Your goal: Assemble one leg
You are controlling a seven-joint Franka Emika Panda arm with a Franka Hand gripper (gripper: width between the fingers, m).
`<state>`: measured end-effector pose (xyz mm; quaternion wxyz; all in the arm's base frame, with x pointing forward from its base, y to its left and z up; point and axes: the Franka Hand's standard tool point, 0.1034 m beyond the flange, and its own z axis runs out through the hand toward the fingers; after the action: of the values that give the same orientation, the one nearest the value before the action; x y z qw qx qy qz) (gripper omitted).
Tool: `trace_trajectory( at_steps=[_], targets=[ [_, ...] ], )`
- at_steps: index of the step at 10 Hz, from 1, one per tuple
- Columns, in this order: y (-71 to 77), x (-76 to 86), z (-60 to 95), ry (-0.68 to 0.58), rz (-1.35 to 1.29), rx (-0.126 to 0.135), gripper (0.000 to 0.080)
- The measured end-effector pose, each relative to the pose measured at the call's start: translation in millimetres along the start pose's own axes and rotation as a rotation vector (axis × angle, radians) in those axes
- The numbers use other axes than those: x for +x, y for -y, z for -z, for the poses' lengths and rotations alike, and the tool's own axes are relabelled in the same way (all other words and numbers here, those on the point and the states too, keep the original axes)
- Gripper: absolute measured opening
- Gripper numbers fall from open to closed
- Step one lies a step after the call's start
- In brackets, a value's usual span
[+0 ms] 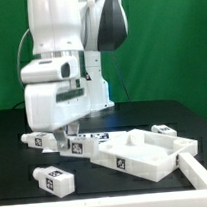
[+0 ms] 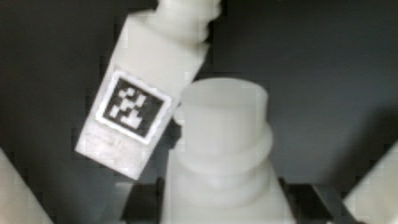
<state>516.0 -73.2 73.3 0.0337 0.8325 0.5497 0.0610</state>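
Observation:
My gripper must hold the white leg (image 2: 228,150) until it has moved about 15 cm across, to the gap between the two other white legs, and about 6 cm down: it hangs above the black tabletop, so it's too early to let go.
In the wrist view a white leg (image 2: 228,150) with a rounded, stepped end stands between my dark fingers (image 2: 164,200), which press on both its sides. My gripper (image 2: 228,205) is shut on it. A second leg (image 2: 134,100) with a black-and-white tag lies tilted on the black table below it. In the exterior view my gripper (image 1: 65,132) is low over the table at the left, among the loose legs (image 1: 89,143). The held leg shows there below the hand, its tag in view.
A large flat white panel with a raised rim (image 1: 145,154) lies right of the gripper. Another leg (image 1: 52,178) lies at the front left, one (image 1: 34,139) at the far left, one (image 1: 164,130) behind the panel. A white bar (image 1: 202,180) crosses the front right corner.

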Motion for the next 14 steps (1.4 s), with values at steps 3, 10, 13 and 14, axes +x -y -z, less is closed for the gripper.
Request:
trace_trajectory(
  at_steps=[3, 10, 13, 14],
  targets=[
    [6.5, 4.5, 9.9, -0.008, -0.093, -0.029, 0.0287],
    [21.9, -57.1, 1.0, 0.027, -0.218, -0.005, 0.0287],
    [54.6, -106.1, -16.6, 0.062, -0.291, 0.01, 0.0287],
    [59.5, -117.8, -23.2, 0.057, -0.294, 0.008, 0.0287]
  ],
)
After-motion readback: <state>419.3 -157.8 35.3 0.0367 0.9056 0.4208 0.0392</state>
